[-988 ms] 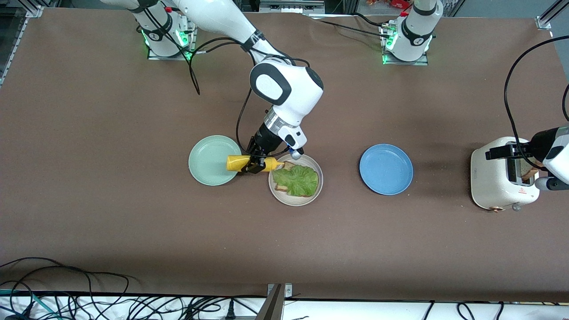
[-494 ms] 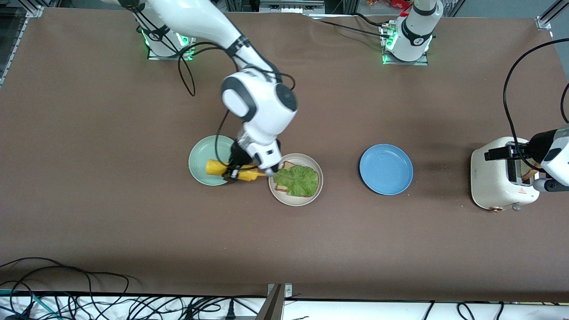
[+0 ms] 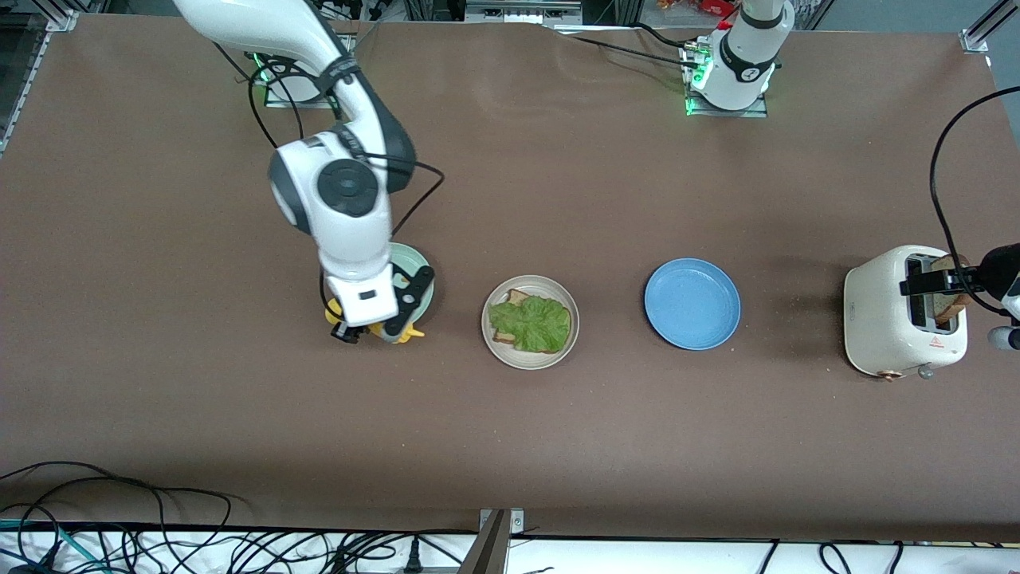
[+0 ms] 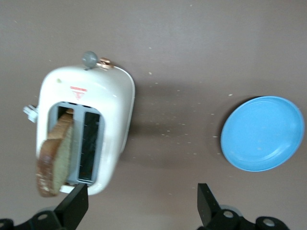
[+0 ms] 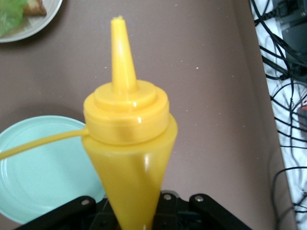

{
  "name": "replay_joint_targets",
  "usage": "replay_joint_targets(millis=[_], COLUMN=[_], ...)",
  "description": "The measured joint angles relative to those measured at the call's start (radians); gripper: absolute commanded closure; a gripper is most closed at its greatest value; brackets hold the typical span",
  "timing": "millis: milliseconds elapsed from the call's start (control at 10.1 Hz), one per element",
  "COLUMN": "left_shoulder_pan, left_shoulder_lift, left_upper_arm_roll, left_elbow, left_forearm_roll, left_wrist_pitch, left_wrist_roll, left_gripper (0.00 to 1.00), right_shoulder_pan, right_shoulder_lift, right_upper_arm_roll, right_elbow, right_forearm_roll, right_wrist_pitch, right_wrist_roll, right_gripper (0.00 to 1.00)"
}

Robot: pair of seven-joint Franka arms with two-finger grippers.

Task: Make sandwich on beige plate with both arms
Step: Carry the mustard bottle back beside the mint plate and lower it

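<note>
Next, my left gripper grabs the bread slice by its crusted top sticking out, since the toaster slot (image 3: 923, 311) hides the slice's lower part.
The beige plate (image 3: 526, 360) sits mid-table with a bread slice (image 3: 518, 297) under a ruffled lettuce leaf (image 3: 532, 323); no second slice lies on top. My right gripper (image 3: 370, 327) is shut on a yellow squeeze bottle (image 5: 127, 143) and hangs over the mint-green plate's (image 3: 414, 267) rim nearer the camera. The bottle's nozzle points away from the gripper. My left gripper (image 4: 141, 206) is open and empty above the white toaster (image 3: 892, 319). A brown-crusted bread slice (image 4: 53, 163) sticks up out of one slot.
A blue plate (image 3: 692, 303) lies between the beige plate and the toaster. In the right wrist view the mint-green plate (image 5: 38, 167) is bare. Cables (image 3: 159, 534) run along the table edge nearest the camera.
The right arm swung the yellow bottle away from the beige plate to over the mint-green plate. The left gripper shifted slightly over the toaster, and the bread slice there shows more.
</note>
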Motion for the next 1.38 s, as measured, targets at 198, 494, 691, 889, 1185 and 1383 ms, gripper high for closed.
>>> replay_joint_targets(millis=[198, 494, 691, 889, 1185, 1383], left_shoulder_pan=[0.031, 0.088, 0.109, 0.138, 0.156, 0.156], left_shoulder_lift=[0.013, 0.021, 0.021, 0.020, 0.018, 0.017], left_upper_arm_roll=[0.002, 0.004, 0.005, 0.005, 0.004, 0.003], left_elbow=[-0.030, -0.108, -0.136, -0.166, -0.222, -0.246], left_forearm_roll=[0.026, 0.061, 0.091, 0.100, 0.100, 0.100], left_wrist_pitch=[0.072, 0.177, 0.199, 0.256, 0.299, 0.314], left_wrist_roll=[0.100, 0.232, 0.280, 0.335, 0.352, 0.360], left_gripper=[0.00, 0.00, 0.00, 0.07, 0.58, 1.00], right_shoulder_pan=[-0.093, -0.228, -0.319, -0.387, -0.472, -0.518], right_shoulder_lift=[-0.083, -0.145, -0.153, -0.153, -0.151, -0.148], right_upper_arm_roll=[0.001, 0.032, 0.049, 0.051, 0.053, 0.053], right_elbow=[-0.163, -0.278, -0.308, -0.358, -0.460, -0.535], right_forearm_roll=[0.145, 0.417, 0.651, 0.926, 1.350, 1.535], right_wrist_pitch=[0.167, 0.247, 0.247, 0.246, 0.166, 0.096], right_wrist_roll=[-0.007, -0.204, -0.460, -0.767, -1.260, -1.531], right_gripper=[1.00, 1.00, 1.00, 1.00, 1.00, 1.00])
